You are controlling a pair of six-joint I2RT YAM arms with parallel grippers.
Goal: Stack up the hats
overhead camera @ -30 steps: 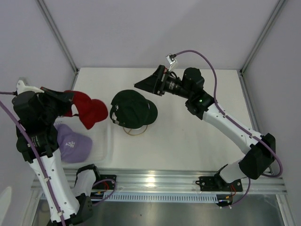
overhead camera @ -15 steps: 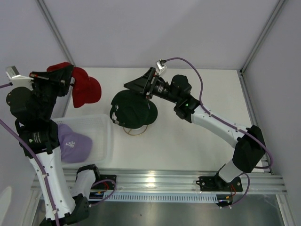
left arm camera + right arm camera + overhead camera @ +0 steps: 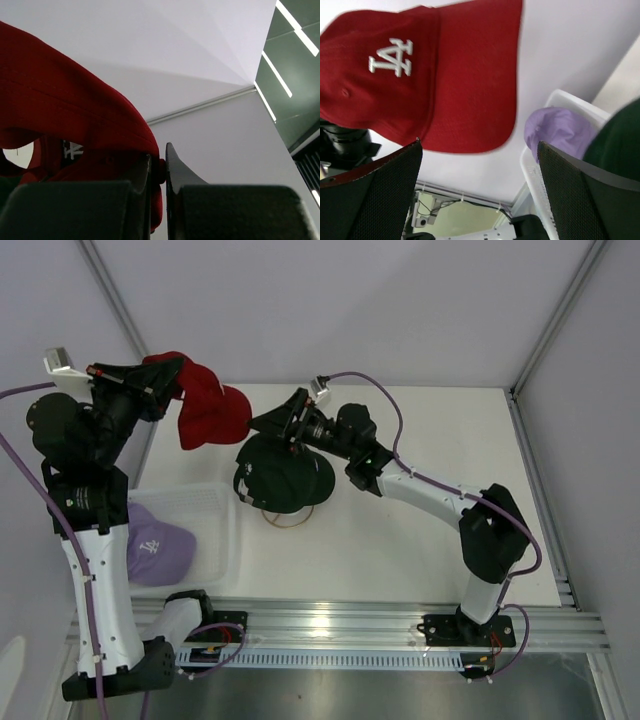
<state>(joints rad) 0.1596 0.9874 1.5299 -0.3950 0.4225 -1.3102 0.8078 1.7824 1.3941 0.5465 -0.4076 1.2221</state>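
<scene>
The red hat's opening needs to stay free to stack over the green hat (image 3: 283,472), so I will next grip the red hat's brim (image 3: 240,418) at its front edge with my right gripper.
My left gripper (image 3: 172,390) is shut on the edge of the red hat (image 3: 212,412) and holds it in the air at the back left. In the left wrist view the red hat (image 3: 60,115) is pinched between the jaws of that gripper (image 3: 159,161). The dark green hat (image 3: 283,472) sits on top of the stack on the gold ring stand (image 3: 288,519). My right gripper (image 3: 268,424) is open above the green hat's left side, close to the red hat. In the right wrist view the gripper (image 3: 479,146) faces the red hat (image 3: 420,75), and nothing lies between its fingers.
A lavender hat (image 3: 152,546) lies in the white mesh basket (image 3: 215,508) at the near left; it shows as well in the right wrist view (image 3: 560,131) beside the basket rim (image 3: 532,172). Metal frame posts stand at the table's back corners.
My left arm has lifted the red hat up and to the right, from beside the basket toward the stack. My right arm has swung left and now hangs over the green hat.
</scene>
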